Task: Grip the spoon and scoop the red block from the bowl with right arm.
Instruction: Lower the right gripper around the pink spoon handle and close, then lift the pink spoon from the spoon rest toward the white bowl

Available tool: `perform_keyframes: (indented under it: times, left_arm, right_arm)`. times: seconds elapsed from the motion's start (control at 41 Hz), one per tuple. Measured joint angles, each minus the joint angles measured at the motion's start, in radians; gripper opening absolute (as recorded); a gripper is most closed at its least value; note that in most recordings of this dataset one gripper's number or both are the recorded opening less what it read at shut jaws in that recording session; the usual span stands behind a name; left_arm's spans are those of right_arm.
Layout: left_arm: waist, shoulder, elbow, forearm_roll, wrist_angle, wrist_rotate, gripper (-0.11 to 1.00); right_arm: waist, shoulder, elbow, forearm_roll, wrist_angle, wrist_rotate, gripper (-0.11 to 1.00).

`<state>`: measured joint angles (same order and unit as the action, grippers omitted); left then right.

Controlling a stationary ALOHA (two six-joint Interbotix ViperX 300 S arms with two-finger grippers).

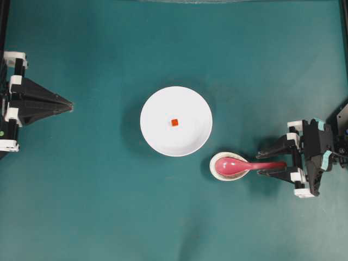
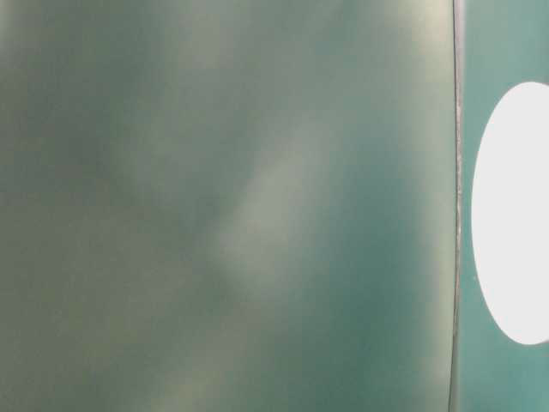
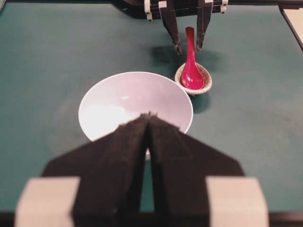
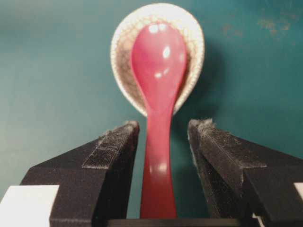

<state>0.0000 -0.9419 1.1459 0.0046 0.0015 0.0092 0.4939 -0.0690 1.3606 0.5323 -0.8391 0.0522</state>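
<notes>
My right gripper's fingers reach down beside the spoon's handle, so closing now would catch the spoon and it is time to close on the handle.
The white bowl (image 1: 190,136) sits mid-table with the tiny red block (image 1: 174,122) near its centre. To its lower right, the pink-red spoon (image 1: 239,165) lies with its scoop in a small speckled rest (image 1: 213,163) and its handle pointing right. My right gripper (image 1: 261,163) is open, one finger on each side of the handle. In the right wrist view the spoon (image 4: 158,71) runs between the fingers (image 4: 116,142) with a gap on both sides. My left gripper (image 1: 70,105) is shut and empty at the far left. In the left wrist view its fingers hide part of the bowl (image 3: 123,94).
The speckled rest (image 4: 124,52) cradles the scoop just beside the bowl's rim. Green mat covers the table all round. The table-level view is a green blur with a white oval (image 2: 515,215) at its right edge.
</notes>
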Motion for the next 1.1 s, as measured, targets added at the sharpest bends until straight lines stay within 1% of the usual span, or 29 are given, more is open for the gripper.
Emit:
perform_keyframes:
  times: [0.219, 0.415, 0.512, 0.853, 1.097]
  left_arm:
    - [0.000, 0.000, 0.000, 0.000, 0.002, 0.000, 0.00]
    - [0.002, 0.000, 0.000, 0.000, 0.002, 0.000, 0.00]
    - [0.002, 0.000, 0.000, 0.000, 0.002, 0.000, 0.00]
    - [0.000, 0.000, 0.000, 0.002, 0.006, 0.000, 0.00]
    - [0.000, 0.000, 0.000, 0.000, 0.011, -0.002, 0.00]
  right_arm:
    - [0.003, 0.000, 0.000, 0.000, 0.003, -0.018, 0.52]
    - [0.006, 0.002, 0.000, 0.000, 0.005, -0.051, 0.48]
    - [0.008, 0.002, 0.000, 0.000, 0.005, -0.064, 0.48]
    - [0.009, 0.002, 0.000, 0.000, 0.005, -0.083, 0.47]
    - [0.009, 0.002, 0.000, -0.002, 0.005, -0.095, 0.34]
